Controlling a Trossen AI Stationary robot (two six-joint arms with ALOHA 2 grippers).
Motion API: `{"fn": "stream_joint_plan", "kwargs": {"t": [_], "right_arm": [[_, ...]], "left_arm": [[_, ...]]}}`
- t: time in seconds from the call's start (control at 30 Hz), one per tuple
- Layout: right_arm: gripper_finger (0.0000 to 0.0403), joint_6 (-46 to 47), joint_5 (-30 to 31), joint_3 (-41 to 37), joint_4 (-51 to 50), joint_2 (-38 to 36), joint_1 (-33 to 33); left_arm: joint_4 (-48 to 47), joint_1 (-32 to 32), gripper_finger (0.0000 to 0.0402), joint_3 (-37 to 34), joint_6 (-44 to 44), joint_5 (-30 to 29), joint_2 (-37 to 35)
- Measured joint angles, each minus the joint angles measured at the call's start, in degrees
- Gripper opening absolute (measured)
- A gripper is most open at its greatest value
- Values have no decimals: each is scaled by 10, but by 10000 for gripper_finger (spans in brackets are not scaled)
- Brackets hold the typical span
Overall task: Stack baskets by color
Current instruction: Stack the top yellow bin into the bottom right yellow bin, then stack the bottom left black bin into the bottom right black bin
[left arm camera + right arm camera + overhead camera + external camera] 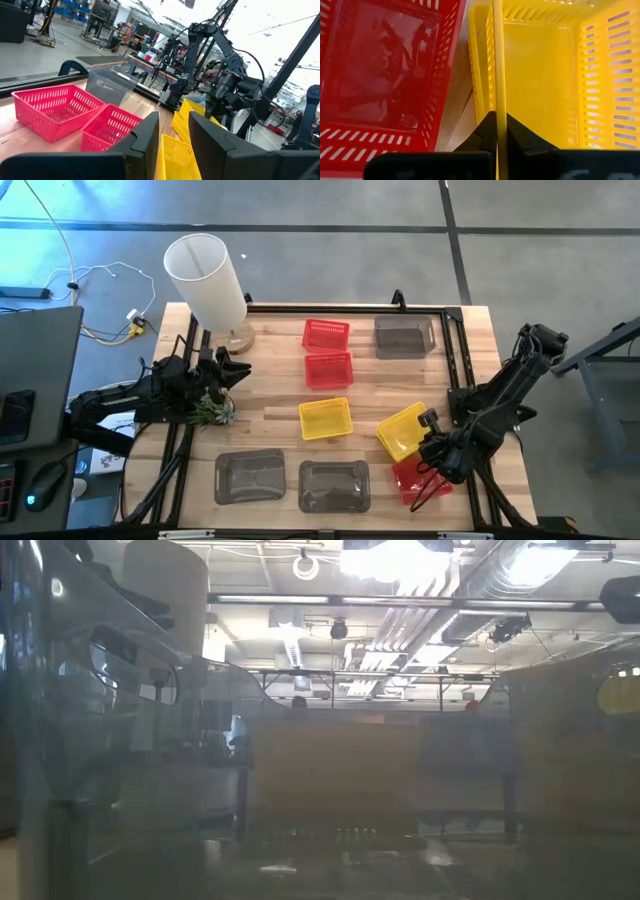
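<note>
The held yellow basket sits inside the lower yellow basket [477, 65], so it is time for my right gripper to open now, and the held basket would rest nested.
Two red baskets [325, 334] [329, 369] and a yellow basket [326, 418] stand in a row down the table's middle. One grey basket [404, 337] sits at the far right, and two more [250, 477] [335, 485] sit near the front edge. At the right, my right gripper [430, 442] is shut on another yellow basket [403, 430], beside a third red basket [420, 478]. My left gripper [238, 370] waits open at the table's left, pointing level, with nothing between its fingers [150, 135]. My right gripper pinches one side wall of the yellow basket at its rim [497, 95], one finger inside the basket and one outside. The fingers come slanting down from above. The basket sits tilted [192, 112]; I cannot tell whether its low part rests on the table.
A tall white lamp shade [207, 280] on a wooden base stands at the far left corner. A black frame [455, 350] runs along the table's far and right sides. Something translucent grey close to the lens [120, 740] blurs the low view.
</note>
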Motion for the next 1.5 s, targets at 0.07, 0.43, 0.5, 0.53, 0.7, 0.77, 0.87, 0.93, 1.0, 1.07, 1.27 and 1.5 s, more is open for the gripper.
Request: {"fn": "stream_joint_plan", "kwargs": {"t": [0.07, 0.43, 0.5, 0.53, 0.7, 0.77, 0.87, 0.93, 1.0, 1.07, 1.27, 1.5], "right_arm": [[0, 1, -1, 0, 0, 5, 0], [0, 15, -9, 0, 4, 14, -15], [0, 21, -11, 0, 4, 14, -20], [1, 22, -11, 0, 4, 14, -22], [32, 42, -11, 0, 5, 14, -23], [53, 47, -11, 0, 5, 14, -23], [82, 44, -10, 0, 6, 14, -23], [96, 43, -4, 0, 6, 14, -23], [106, 43, 3, 5, 5, 14, -23], [113, 43, 5, 15, 4, 14, -23], [119, 73, 50, 56, -19, 14, -23], [119, 205, 174, 95, -48, 14, -23]], "left_arm": [[0, 0, 94, 0, 0, 0, 0], [0, 0, 94, 0, 1, 0, 0], [0, 0, 94, 0, 1, 0, 0], [0, 0, 94, 0, 1, 0, 0], [0, 0, 94, 0, 1, 0, 0], [0, 0, 94, 0, 1, 0, 0], [0, 0, 94, 0, 1, 0, 0], [0, 0, 94, 0, 1, 0, 0], [0, 0, 94, 0, 1, 0, 0], [0, 0, 94, 0, 1, 0, 0], [0, 0, 94, 0, 23, 0, 0], [0, 0, 94, 0, 81, 0, 0]]}}
